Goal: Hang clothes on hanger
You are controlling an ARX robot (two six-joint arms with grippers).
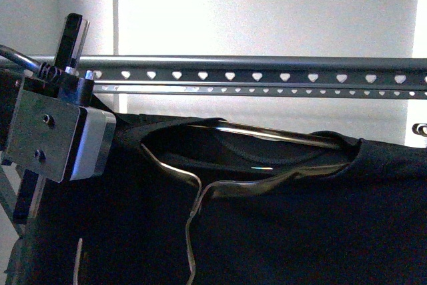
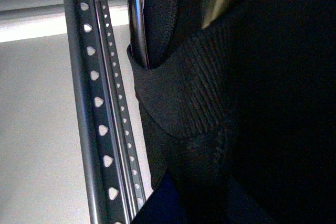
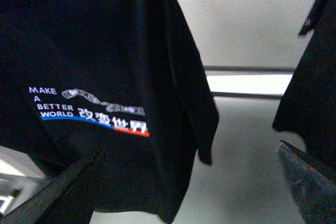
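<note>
The robot will next grab the black T-shirt by its ribbed collar (image 1: pixel 283 181) with the right gripper, so that the shirt, already on the gold-coloured coat hanger (image 1: pixel 280 135), can be hung on the rail.
The clothes, a black T-shirt (image 1: pixel 300 231), hang below the hanger, a dark grey rack rail (image 1: pixel 267 71) with heart-shaped holes. The collar gapes open, and a gold-coloured coat hanger (image 1: pixel 280 135) runs through it. My left gripper (image 2: pixel 202 198) is shut on the ribbed collar fabric (image 2: pixel 189 93), close beside the rail (image 2: pixel 92 103). In the front view its metal wrist block (image 1: pixel 60 131) sits at the shirt's left shoulder. My right gripper (image 3: pixel 184 192) is open and empty, with the shirt's printed front (image 3: pixel 105 51) and white lettering (image 3: pixel 50 103) just beyond its fingers.
A thinner punched rail (image 1: pixel 267 89) runs just under the main one. A plain white wall lies behind the rack. A small metal hook (image 1: pixel 419 128) shows at the right edge. More black cloth (image 3: pixel 315 77) hangs by my right finger.
</note>
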